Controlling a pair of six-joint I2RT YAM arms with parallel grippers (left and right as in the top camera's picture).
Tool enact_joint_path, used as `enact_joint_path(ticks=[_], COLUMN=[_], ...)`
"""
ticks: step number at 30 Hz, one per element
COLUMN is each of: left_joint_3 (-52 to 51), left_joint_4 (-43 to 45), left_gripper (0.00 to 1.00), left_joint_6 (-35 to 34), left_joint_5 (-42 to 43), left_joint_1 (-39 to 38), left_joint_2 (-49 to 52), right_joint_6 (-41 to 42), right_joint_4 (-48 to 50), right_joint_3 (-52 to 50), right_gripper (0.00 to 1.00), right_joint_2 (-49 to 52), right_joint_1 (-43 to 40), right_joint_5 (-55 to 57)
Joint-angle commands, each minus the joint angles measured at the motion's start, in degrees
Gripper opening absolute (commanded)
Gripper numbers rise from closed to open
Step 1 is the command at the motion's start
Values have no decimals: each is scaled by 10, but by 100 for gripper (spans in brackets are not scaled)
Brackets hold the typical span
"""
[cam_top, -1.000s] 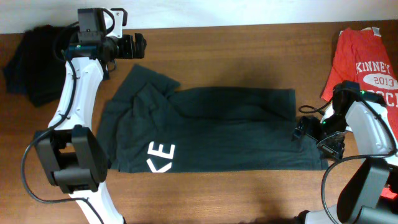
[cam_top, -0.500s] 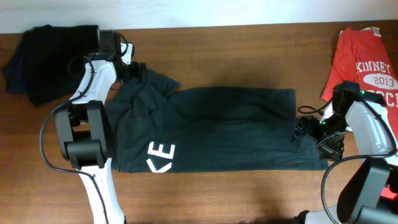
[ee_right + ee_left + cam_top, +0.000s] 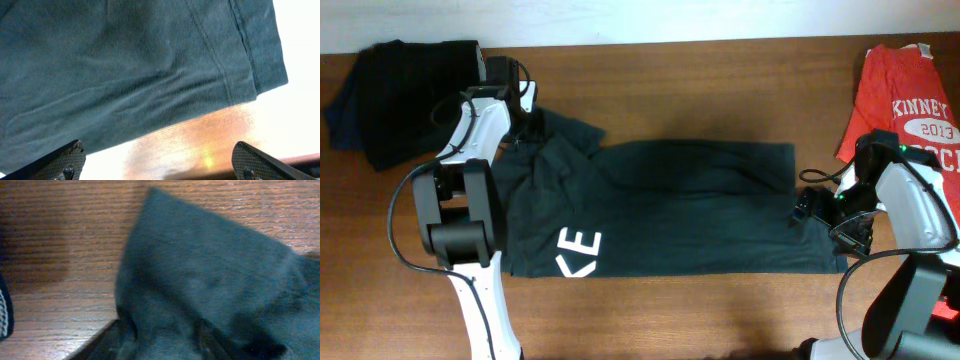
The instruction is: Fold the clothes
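My right gripper pinches the green T-shirt by its far corner (image 3: 790, 150) (image 3: 278, 81) at the hem next. Then both grippers will fold the T-shirt's far edge toward my base.
A dark green T-shirt (image 3: 670, 210) with white letters lies spread on the wooden table, its left part rumpled. My left gripper (image 3: 528, 125) is down on the shirt's top left corner. In the left wrist view the green cloth (image 3: 210, 265) is bunched between my left gripper's (image 3: 162, 340) two dark fingers, which have closed in on it. My right gripper (image 3: 810, 212) hovers at the shirt's right hem. In the right wrist view its fingertips (image 3: 70, 155) stand wide apart over bare wood, with the hem (image 3: 235, 75) just ahead and nothing between them.
A heap of black clothes (image 3: 395, 90) lies at the back left, close to my left arm. A red printed T-shirt (image 3: 905, 100) lies at the back right. The table's front edge runs below the green shirt.
My left arm swung from the table's back edge down onto the shirt's top left corner, and its jaws closed in on the cloth. The right arm has not moved.
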Motion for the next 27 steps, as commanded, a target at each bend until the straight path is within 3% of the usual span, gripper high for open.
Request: enact_joint_path(ticks=[1, 2, 7, 11, 15, 17, 21, 27], left_joint_3=[-3, -3, -2, -2, -2, -2, -2, -2], left_joint_4=[-15, -14, -9, -8, -9, -9, -9, -5], left_gripper=[5, 1, 1, 1, 1, 1, 1, 1], left_joint_6=[8, 8, 8, 7, 7, 7, 7, 7], left_joint_5=[-20, -20, -20, -19, -5, 0, 0, 0], left_joint_1=[3, 3, 4, 4, 3, 3, 3, 4], left_joint_2=[46, 46, 46, 46, 46, 46, 46, 46], right_joint_6=[0, 0, -2, -43, -57, -48, -38, -38], right_joint_4=[-26, -37, -27, 108, 182, 217, 262, 297], right_joint_3=[68, 91, 207, 212, 212, 212, 212, 212], right_gripper=[96, 96, 99, 99, 99, 99, 99, 88], right_joint_2=[-8, -8, -8, 5, 57, 95, 148, 221], right_joint_1=[2, 2, 3, 14, 59, 90, 112, 116], right_joint_5=[-3, -3, -3, -13, -8, 47, 118, 112])
